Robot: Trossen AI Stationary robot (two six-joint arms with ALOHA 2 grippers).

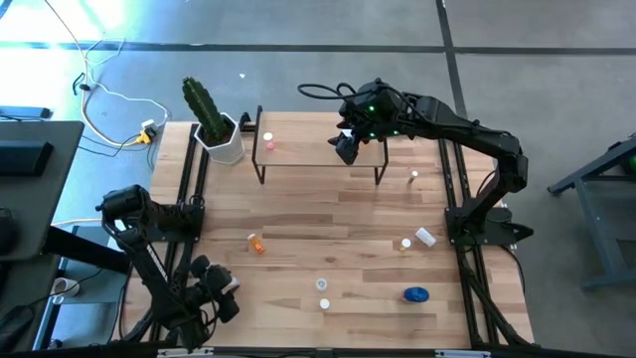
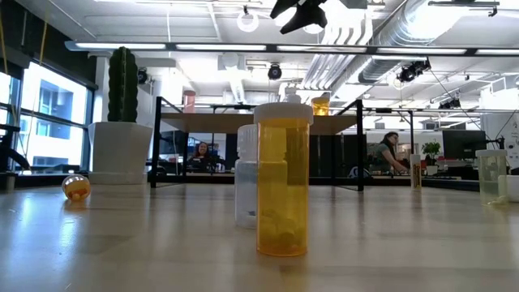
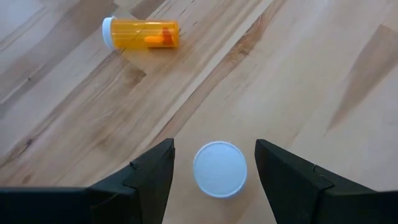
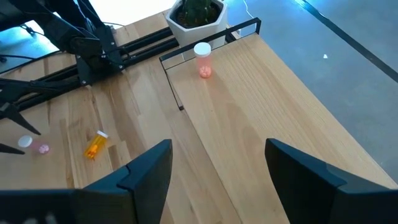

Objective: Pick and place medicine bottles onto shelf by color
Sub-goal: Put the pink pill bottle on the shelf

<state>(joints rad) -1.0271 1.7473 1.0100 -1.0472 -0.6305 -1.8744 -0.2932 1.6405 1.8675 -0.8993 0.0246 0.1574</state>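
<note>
My left gripper should close, because its fingers are beside the white cap, low over the table. Closing now would hold the bottle.
The shelf [image 1: 318, 151] stands at the table's back, with a pink bottle [image 1: 268, 140] upright on its left end. My right gripper [image 1: 348, 147] hovers open above the shelf's right half, nothing between its fingers [image 4: 149, 168]. In the low view a small orange bottle [image 2: 321, 104] stands on the shelf top below that gripper [image 2: 300, 12]. My left gripper [image 1: 224, 293] is low at the front left, open, and a white-capped bottle [image 3: 219, 169] shows between its fingers [image 3: 152, 171] without touching them. An orange bottle [image 3: 142, 34] lies on its side beyond.
A cactus in a white pot [image 1: 219, 134] stands beside the shelf's left end. Several more bottles are scattered over the front and right: white caps [image 1: 322, 284], a blue one [image 1: 415, 294], an orange one [image 1: 404, 243], a clear one [image 1: 425, 237]. An orange bottle [image 2: 282, 182] stands close to the low camera.
</note>
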